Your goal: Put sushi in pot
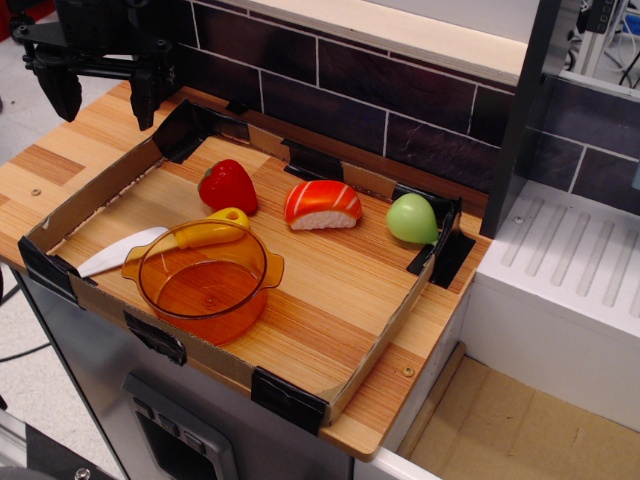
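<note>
I should next grab the sushi by its orange-red striped body (322,200), so that I can put it in the pot (205,280).
The sushi (322,205) lies on the wooden board inside the cardboard tray, orange-red top with white stripes over white rice, near the middle back. The transparent orange pot (205,280) stands empty at the front left of the tray, down and to the left of the sushi. My gripper (105,98) hangs at the top left, above the tray's far left corner, well away from the sushi. Its two black fingers (60,92) point down and stand apart, holding nothing.
A red strawberry toy (228,186) lies left of the sushi. A green pear toy (412,218) lies to its right. A yellow-handled white toy knife (165,243) lies behind the pot. Low cardboard walls (372,350) ring the board. A tiled wall stands behind; a white drainer (565,270) sits right.
</note>
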`<state>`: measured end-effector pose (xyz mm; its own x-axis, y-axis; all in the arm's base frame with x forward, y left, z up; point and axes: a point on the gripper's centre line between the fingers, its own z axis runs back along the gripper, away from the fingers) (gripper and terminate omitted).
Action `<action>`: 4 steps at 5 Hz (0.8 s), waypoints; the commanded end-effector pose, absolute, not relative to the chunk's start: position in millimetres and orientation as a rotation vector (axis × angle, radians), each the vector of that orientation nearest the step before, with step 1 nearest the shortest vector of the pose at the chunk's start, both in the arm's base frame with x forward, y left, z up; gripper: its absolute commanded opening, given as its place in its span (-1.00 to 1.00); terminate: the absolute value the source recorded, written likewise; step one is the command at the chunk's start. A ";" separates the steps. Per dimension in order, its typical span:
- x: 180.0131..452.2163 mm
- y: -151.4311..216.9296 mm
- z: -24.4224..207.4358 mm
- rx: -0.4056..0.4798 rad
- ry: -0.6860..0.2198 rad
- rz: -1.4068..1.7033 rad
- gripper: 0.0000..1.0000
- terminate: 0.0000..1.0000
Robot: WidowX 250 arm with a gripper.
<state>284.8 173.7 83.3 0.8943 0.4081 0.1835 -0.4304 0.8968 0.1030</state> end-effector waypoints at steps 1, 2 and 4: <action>284.8 173.7 83.3 0.143 -0.159 0.436 1.00 -1.00; 295.6 172.4 100.6 0.082 -0.117 0.272 1.00 -1.00; 312.1 146.1 123.6 0.146 -0.135 -0.141 1.00 -1.00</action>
<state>308.8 142.2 97.7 0.9856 -0.1620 0.0484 0.1561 0.9817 0.1090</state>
